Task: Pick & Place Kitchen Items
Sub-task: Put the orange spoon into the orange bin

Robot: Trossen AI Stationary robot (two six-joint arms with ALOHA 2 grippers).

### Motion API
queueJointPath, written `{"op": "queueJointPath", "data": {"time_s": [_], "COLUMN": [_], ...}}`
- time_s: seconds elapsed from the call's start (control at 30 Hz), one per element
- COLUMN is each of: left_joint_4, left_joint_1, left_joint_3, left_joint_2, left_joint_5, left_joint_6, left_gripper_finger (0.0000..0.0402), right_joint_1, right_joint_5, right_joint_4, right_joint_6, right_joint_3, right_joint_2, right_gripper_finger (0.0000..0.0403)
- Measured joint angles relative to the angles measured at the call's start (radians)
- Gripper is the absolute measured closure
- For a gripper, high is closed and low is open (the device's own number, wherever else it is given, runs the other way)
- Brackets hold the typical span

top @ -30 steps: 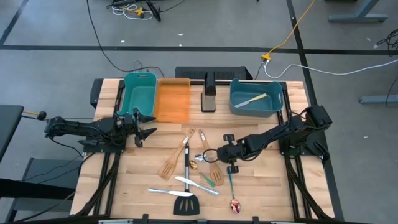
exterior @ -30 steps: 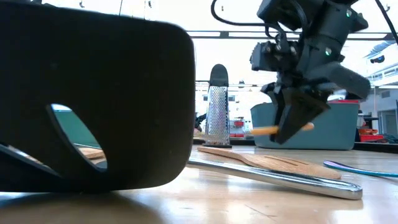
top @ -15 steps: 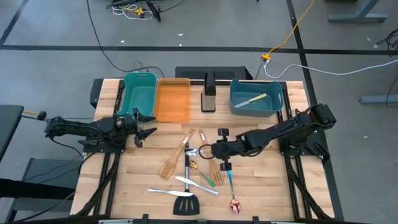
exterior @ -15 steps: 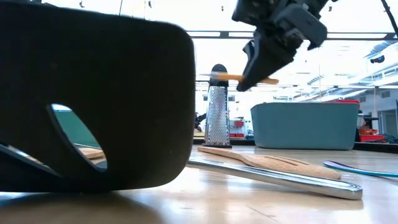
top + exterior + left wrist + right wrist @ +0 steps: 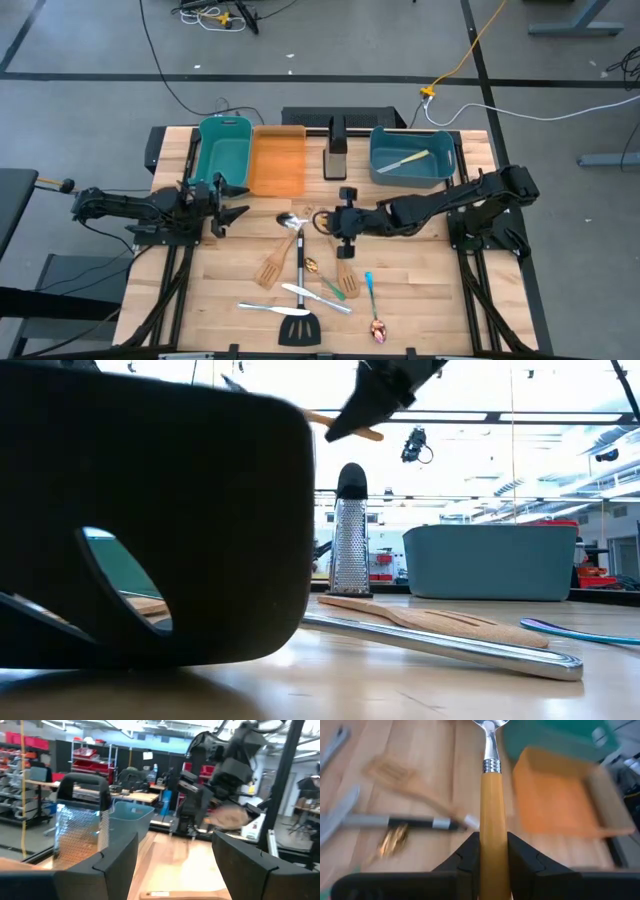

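Note:
My left gripper grabs the spoon by its neck beside the bowl (image 5: 288, 219) next, to carry the spoon into the orange bin (image 5: 278, 160).
My right gripper (image 5: 337, 222) hangs above the table's middle, shut on a spoon with an orange handle (image 5: 312, 221) and a silver bowl (image 5: 288, 219). The bowl points toward the table's left. In the low view the gripper (image 5: 372, 400) is high up, with the handle's end (image 5: 345, 428) sticking out to the right of its tip. On the table beneath lie wooden spatulas (image 5: 270, 266), a black turner (image 5: 300, 326), knives (image 5: 268, 308) and a blue-handled spoon (image 5: 370, 292). My left gripper (image 5: 232, 202) waits open at the left edge, with nothing between its fingers. My right gripper pinches the spoon's orange handle (image 5: 494, 827) between its two fingers (image 5: 468, 853). The fingers come from the table's right, slanting down. The handle runs out ahead of them, ending in the bowl (image 5: 492, 725). The spoon is lifted clear of the table, about level.
A teal bin (image 5: 224, 150), an orange bin (image 5: 278, 160), a steel grater (image 5: 335, 155) and a blue bin (image 5: 410, 162) holding a pale utensil stand along the far edge. The black turner's blade (image 5: 150, 520) fills the low view's left.
My right gripper has risen with the spoon and drifted toward the table's far-left, tipping up nearer to level. The spoon has stayed in the hold, and its bowl now reaches out toward the orange bin.

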Motion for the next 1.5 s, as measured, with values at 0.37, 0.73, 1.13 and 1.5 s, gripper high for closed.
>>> {"op": "queueJointPath", "data": {"time_s": [0.37, 0.73, 1.13, 1.5], "left_joint_4": [0.121, 0.336, 0.429, 0.427], "left_joint_1": [0.0, 0.0, 0.0, 0.0], "left_joint_3": [0.0, 0.013, 0.325, 0.554], "left_joint_2": [0.0, 0.151, 0.651, 0.963], "left_joint_5": [-0.006, -0.013, -0.011, -0.021], "left_joint_6": [0.001, 0.027, 0.14, 0.22], "left_gripper_finger": [0.0142, 0.0142, 0.0142, 0.0142], "right_joint_1": [-0.059, -0.104, -0.129, -0.129], "right_joint_5": [-0.01, -0.065, -0.116, -0.117], "right_joint_4": [0.266, 0.431, 0.492, 0.522], "right_joint_6": [-0.062, -0.089, -0.072, -0.097], "right_joint_3": [0.008, 0.008, 0.008, 0.008], "right_joint_2": [0.0, 0.0, 0.001, 0.001], "right_gripper_finger": [0.033, 0.033, 0.033, 0.033]}}
